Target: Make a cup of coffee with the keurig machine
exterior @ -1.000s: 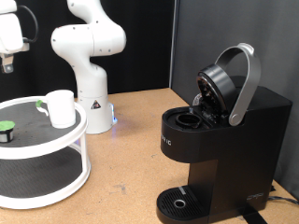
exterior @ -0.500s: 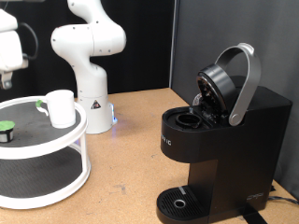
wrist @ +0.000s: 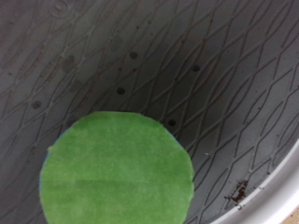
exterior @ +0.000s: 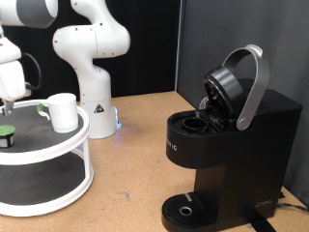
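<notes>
My gripper needs to go down before it closes on the pod. My fingers are above the pod's green top (wrist: pixel 117 170), so they would miss the pod if I closed now.
The keurig machine (exterior: pixel 232 145) stands at the exterior view's right with its grey arched lid handle (exterior: pixel 253 82) raised and its pod chamber open. The white cup (exterior: pixel 63 111) stands on the top tier of a white two-tier round tray (exterior: pixel 58 145) at the left. A small green-topped pod (exterior: pixel 5 135) sits on that tier by the picture's left edge. My gripper (exterior: pixel 6 100) hangs just above the pod, half cut off by the edge. In the wrist view the pod's green top (wrist: pixel 117 173) is large and close on the grey mesh mat; no fingers show there.
The white robot arm base (exterior: pixel 92 58) stands behind the tray with a small blue light at its foot. The tray's lower tier (exterior: pixel 39 184) is lined with dark mesh. A brown tabletop (exterior: pixel 135 164) lies between tray and machine.
My gripper has come down and slightly right, from high at the picture's upper left to just above the green-topped pod. The cup and the machine have not moved.
</notes>
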Robot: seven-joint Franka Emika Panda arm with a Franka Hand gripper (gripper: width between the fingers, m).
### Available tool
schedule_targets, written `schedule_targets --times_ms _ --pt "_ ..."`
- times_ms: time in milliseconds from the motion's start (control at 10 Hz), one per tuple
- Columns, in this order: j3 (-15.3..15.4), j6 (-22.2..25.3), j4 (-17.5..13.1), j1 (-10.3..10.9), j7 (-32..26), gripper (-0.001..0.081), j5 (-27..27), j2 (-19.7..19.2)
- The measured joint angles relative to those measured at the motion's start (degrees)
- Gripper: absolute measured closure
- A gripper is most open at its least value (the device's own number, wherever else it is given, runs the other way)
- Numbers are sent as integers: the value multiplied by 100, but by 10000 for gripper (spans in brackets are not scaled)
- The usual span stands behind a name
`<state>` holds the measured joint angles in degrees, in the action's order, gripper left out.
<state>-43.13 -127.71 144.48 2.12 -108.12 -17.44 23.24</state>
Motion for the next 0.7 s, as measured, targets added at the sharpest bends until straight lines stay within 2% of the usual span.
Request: schedule_targets --times_ms 200,700 --pt "-65 -354 155 10 -34 3 6 -156" --pt "-221 -831 360 117 -365 3 130 -529"
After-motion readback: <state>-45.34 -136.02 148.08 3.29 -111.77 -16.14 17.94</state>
